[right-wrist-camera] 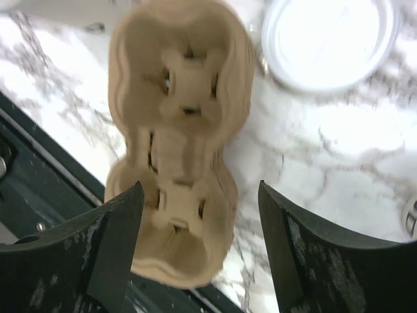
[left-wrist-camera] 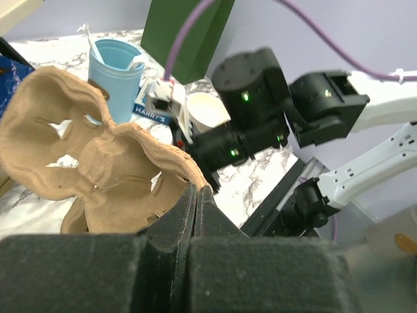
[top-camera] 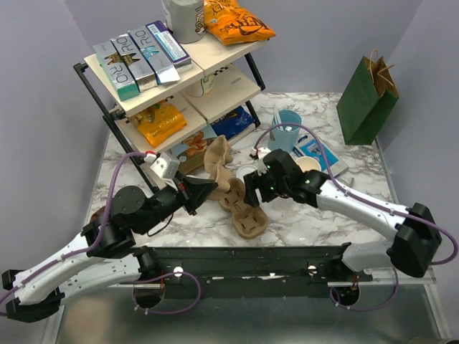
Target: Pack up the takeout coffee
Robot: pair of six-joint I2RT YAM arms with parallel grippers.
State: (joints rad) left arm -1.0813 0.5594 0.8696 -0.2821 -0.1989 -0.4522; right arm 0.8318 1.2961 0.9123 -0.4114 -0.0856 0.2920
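Observation:
I should next use my right gripper to grab the flat cup carrier's side rim near the white lid (right-wrist-camera: 329, 39). Then the carrier's base stays free to be set aside flat.
The takeout coffee (top-camera: 309, 165) stands on the marble behind my right wrist; a separate white lid (right-wrist-camera: 329, 39), lying flat on the marble, shows at the top right of the right wrist view. One brown pulp cup carrier (top-camera: 217, 159) is tilted up off the table, and my left gripper (top-camera: 204, 192) is shut on its rim (left-wrist-camera: 186, 176). A second carrier (top-camera: 249, 217) lies flat near the table's front edge. My right gripper (top-camera: 252, 188) hovers over this flat carrier (right-wrist-camera: 179, 130), open, with its fingers (right-wrist-camera: 117, 241) on either side and nothing held.
A light blue cup (top-camera: 287, 129) with white sticks stands behind the coffee, beside a blue packet (top-camera: 315, 152). A green paper bag (top-camera: 367, 97) is at the back right. A black-framed shelf rack (top-camera: 165, 79) with boxes and snack bags fills the back left. The black rail (top-camera: 251, 261) runs along the front.

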